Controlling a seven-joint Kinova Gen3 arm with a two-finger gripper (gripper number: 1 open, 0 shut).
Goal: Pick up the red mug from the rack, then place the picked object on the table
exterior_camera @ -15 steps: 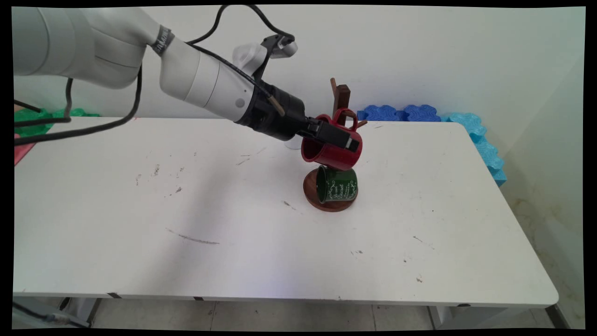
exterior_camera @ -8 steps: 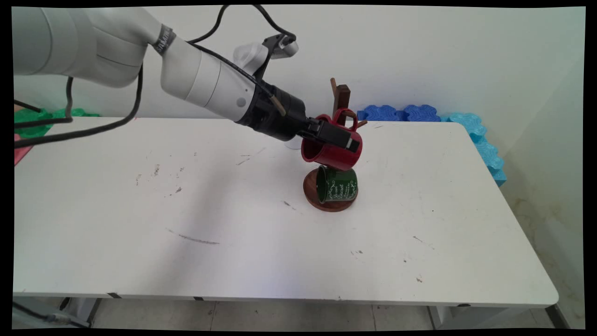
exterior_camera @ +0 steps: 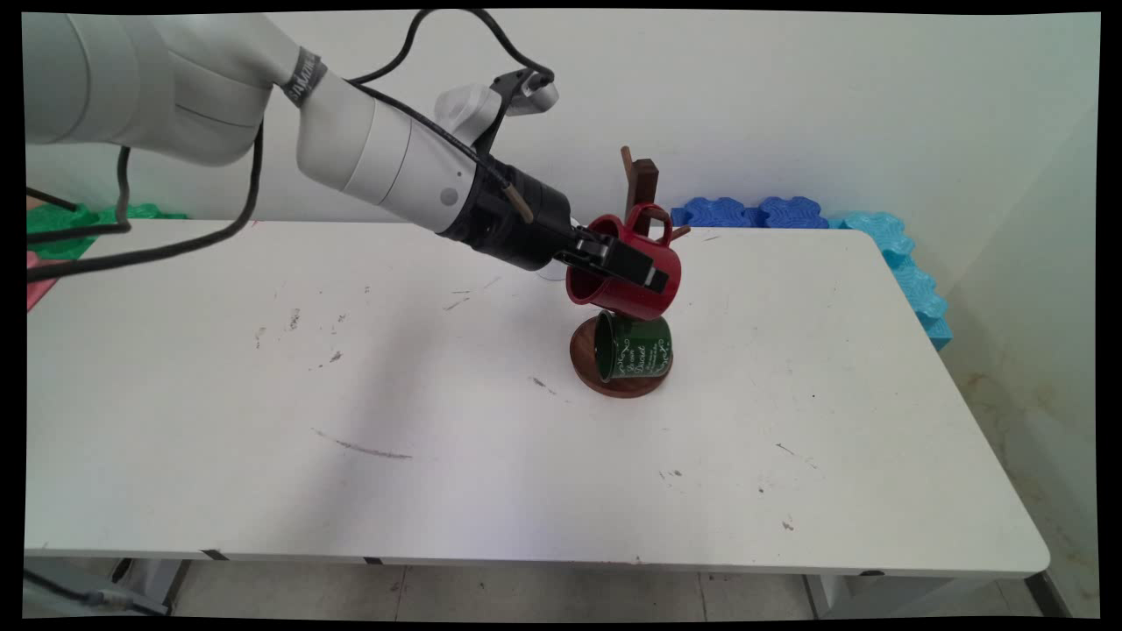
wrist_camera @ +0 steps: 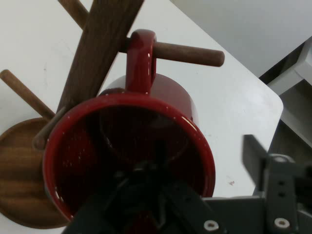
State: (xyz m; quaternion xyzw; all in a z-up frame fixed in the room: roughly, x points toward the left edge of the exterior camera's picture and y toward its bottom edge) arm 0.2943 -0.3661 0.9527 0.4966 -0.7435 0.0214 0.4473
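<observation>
I will grab the red mug by its rim (wrist_camera: 208,157) next. The mug's handle (wrist_camera: 140,63) stays free that way, and my gripper can lift the mug off the wooden mug tree.
A red mug (exterior_camera: 624,289) hangs by its handle (wrist_camera: 141,58) on a peg (wrist_camera: 190,52) of a wooden mug tree (exterior_camera: 646,180), its mouth tilted toward my hand. A dark green mug (exterior_camera: 633,348) with white lettering hangs lower, just over the tree's round base (exterior_camera: 614,383). My gripper (exterior_camera: 644,265) straddles the red mug's rim, open. One finger reaches inside the red mug (wrist_camera: 126,146). The other finger (wrist_camera: 257,157) stands outside its wall with a gap between them.
Blue foam pieces (exterior_camera: 754,212) lie along the wall at the back right, and lighter blue ones (exterior_camera: 912,280) line the table's right edge. Green foam (exterior_camera: 61,219) sits at the far left. Black cables hang from the arm over the table's left side.
The gripper has yet to close on the red mug's rim and has barely moved. The mug stays hanging on its peg.
</observation>
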